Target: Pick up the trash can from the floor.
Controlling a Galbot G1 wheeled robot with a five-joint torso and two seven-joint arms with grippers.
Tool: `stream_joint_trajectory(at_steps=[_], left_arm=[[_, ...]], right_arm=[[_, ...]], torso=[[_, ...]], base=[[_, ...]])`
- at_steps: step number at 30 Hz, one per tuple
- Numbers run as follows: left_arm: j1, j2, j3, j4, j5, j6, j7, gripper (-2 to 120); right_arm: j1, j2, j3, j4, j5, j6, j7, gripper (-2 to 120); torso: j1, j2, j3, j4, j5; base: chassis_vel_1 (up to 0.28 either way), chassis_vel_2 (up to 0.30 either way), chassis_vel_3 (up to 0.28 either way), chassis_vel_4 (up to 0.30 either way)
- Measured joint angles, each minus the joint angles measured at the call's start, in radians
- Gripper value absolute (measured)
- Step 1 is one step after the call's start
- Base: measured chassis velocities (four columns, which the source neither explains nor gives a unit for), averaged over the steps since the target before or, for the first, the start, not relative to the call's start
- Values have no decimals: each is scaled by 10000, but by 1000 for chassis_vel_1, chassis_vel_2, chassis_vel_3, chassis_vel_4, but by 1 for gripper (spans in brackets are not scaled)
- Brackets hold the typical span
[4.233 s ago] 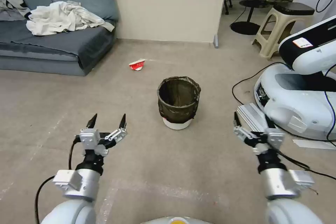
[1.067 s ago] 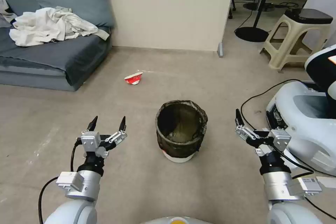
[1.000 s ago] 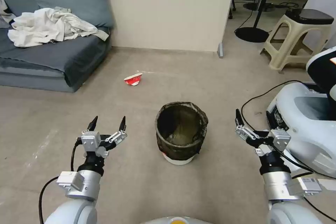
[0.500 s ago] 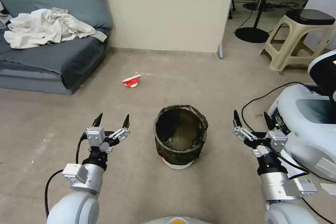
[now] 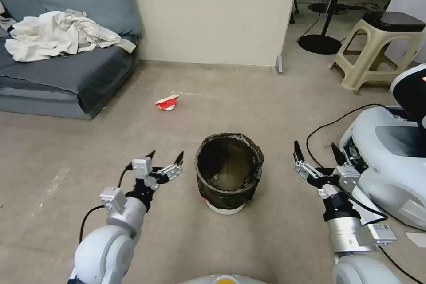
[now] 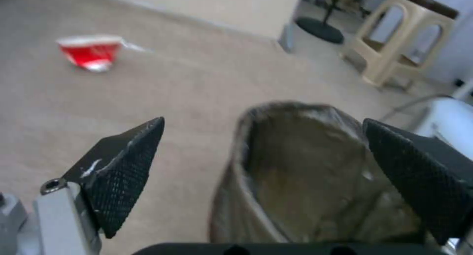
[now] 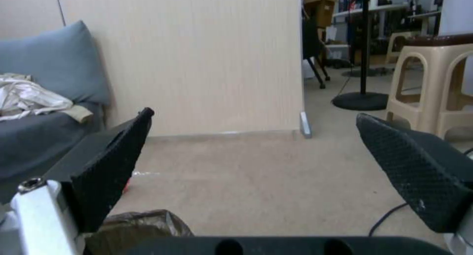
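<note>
I need to grab the trash can with my left gripper next by its thin bag-covered rim [image 5: 197, 166], since the trash can's round body [image 5: 223, 197] is wider than my open fingers.
The trash can [image 5: 228, 171], a small white bin lined with a dark bag folded over its rim, stands upright on the beige floor [image 5: 248, 97] in the head view. My left gripper [image 5: 166, 156] is open just left of the can's rim, apart from it. In the left wrist view the can [image 6: 305, 166] sits close ahead between the spread fingers [image 6: 123, 166] of that gripper [image 6: 264, 121]. My right gripper [image 5: 314, 147] is open to the right of the can, farther off. The right wrist view catches the bag's edge [image 7: 143, 221] below the open right gripper [image 7: 254, 114].
A crushed red-and-white cup [image 5: 167, 102] lies on the floor beyond the can. A grey sofa [image 5: 53, 71] with white cloth is at the far left, a beige stool [image 5: 377, 44] at the far right. Another white robot base [image 5: 390, 151] and its black cable [image 5: 328, 124] crowd the right side.
The camera has closed in on the can over the last seconds. My left arm has swung right toward the can's rim, still open. The right gripper has barely shifted.
</note>
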Motion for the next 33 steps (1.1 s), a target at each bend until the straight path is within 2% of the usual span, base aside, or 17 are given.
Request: stream_joint_trajectory(at_steps=[2,11,13,24,25,33], left_arm=[[-364,144,413,336,-313,331,-137,100],[-1042,198,1182,905,-769,786,-434,100],[-1258,161,1395,1034,-899,929,-655,100],[-1898,14,1646,1405,-1008,1406,-1445,100],[-2046,-23,1700,1510,-939,1464,-1693,100],[-2697,-102,1926,2023,-540,1559,-2148,100]], right_arm=[[-14,-8,10,-6,0,-25,5,100],[-114,15,33,-11,-32,-26,15,100],[-171,44,34,-10,-78,-17,17,100],[-260,109,8,18,-203,39,14,100],[-260,109,2,18,-211,41,12,100],[-233,88,-3,-72,-214,45,5,100]], torso=[[0,0,0,1,-1],[0,0,0,0,0],[0,0,0,0,0],[0,0,0,1,1],[0,0,0,0,1],[0,0,1,1,0]], base=[[0,0,0,0],[0,0,0,0],[0,0,0,0],[0,0,0,0],[0,0,0,0],[0,0,0,0]])
